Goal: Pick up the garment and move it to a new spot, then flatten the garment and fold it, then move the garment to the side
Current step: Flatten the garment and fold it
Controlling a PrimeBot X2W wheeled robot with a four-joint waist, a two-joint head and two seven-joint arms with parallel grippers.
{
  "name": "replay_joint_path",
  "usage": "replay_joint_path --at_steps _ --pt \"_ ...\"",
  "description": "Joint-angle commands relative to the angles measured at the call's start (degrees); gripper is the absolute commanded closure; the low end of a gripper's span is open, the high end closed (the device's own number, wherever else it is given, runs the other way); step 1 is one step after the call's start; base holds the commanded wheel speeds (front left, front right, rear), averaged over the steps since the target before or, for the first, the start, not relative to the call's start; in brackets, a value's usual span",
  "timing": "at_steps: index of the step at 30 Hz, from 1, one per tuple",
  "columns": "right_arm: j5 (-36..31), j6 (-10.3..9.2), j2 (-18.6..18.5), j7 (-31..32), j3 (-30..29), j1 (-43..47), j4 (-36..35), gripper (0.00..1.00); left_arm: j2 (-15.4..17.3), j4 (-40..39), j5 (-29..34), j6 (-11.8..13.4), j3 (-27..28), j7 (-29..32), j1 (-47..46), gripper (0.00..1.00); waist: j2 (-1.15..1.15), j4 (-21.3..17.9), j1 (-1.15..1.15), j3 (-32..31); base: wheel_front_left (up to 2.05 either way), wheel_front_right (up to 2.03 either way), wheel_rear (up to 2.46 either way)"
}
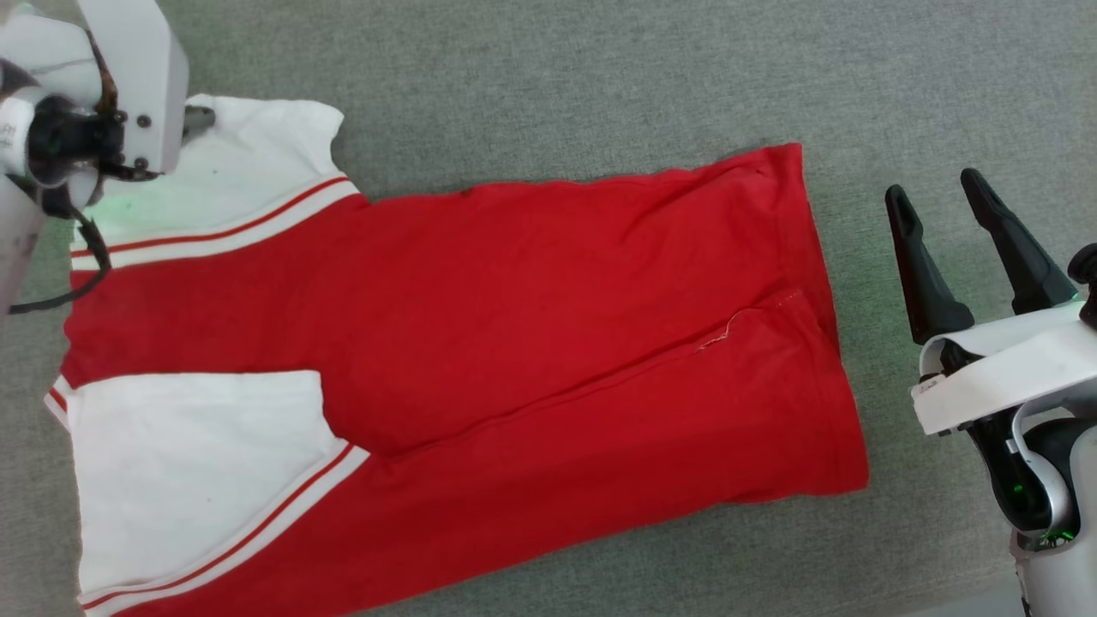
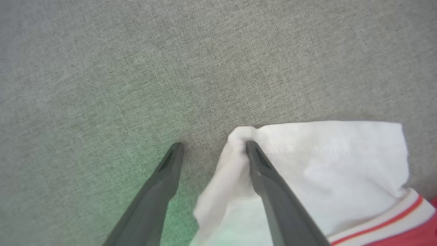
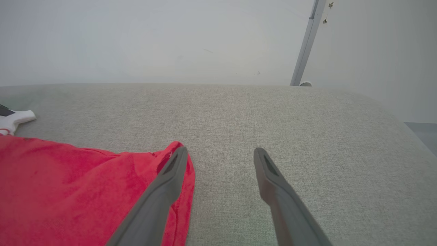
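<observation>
A bunched fold [image 2: 236, 158] at the edge of the white sleeve stands up while the rest lies flat, so the robot's left gripper will grab that fold next.
The garment [image 1: 514, 326], a red jersey with white sleeves and red-striped trim, lies flat on the grey cloth surface [image 1: 600, 77], its sleeves to the left and its hem to the right. My left gripper [image 2: 213, 147] stands open at the corner of the far white sleeve [image 2: 324, 164]. A bunched fold of that sleeve lies against the inner side of one finger [image 2: 269, 184]. My right gripper [image 1: 934, 184] is open and holds nothing, just right of the hem. In the right wrist view the hem's red corner [image 3: 68, 191] sits beside one finger [image 3: 164, 191].
The grey surface [image 3: 307, 119] runs wide beyond the garment to a far edge against a white wall. A thin metal post [image 3: 307, 44] stands behind that edge. Floor shows past the surface's right end [image 3: 423, 136].
</observation>
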Motion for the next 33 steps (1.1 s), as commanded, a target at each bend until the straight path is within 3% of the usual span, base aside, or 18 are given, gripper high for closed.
replay_joint_path --at_steps 1,7,16,29,30,32,33 --pt "0.3 -0.1 0.2 0.2 0.0 -0.7 0.1 0.0 -0.6 1.7 -0.5 -0.2 -2.0 2.6 3.9 1.0 0.0 0.1 0.0 0.0 0.0 0.0 0.0" --pt "1.5 -0.1 0.7 4.4 0.6 -1.5 -0.4 0.0 -0.8 1.5 -1.1 0.0 -1.9 3.1 4.0 1.0 0.0 0.5 0.0 0.2 0.0 0.0 0.0" --pt "2.8 -0.1 1.2 19.5 4.1 -6.8 0.4 0.0 -1.9 -0.2 -0.8 0.0 -1.8 1.7 2.8 1.0 0.0 2.0 0.0 0.5 0.0 0.0 0.0" --pt "-0.2 -0.1 0.6 37.0 6.2 -17.3 12.1 0.0 -4.7 -0.9 -0.7 -0.1 -1.7 -0.1 0.6 1.0 0.0 5.0 0.0 1.5 0.0 0.0 0.0" --pt "0.5 -0.1 0.8 38.2 6.5 -17.8 13.0 0.12 -4.7 -0.8 -0.7 -0.2 -1.7 -0.4 0.5 1.0 0.0 5.2 0.0 1.6 0.0 0.0 0.0" --pt "1.0 -0.1 0.4 40.1 7.3 -18.9 14.7 0.93 -5.1 -0.6 -0.9 -0.4 -1.4 -0.9 0.2 1.0 0.0 5.6 0.0 1.6 0.0 0.0 0.0" --pt "2.3 -0.1 0.5 42.1 7.6 -19.4 16.4 1.0 -5.2 -0.2 -1.0 -0.4 -1.4 -1.2 0.2 1.0 0.0 5.9 0.0 1.5 0.0 0.0 0.0"
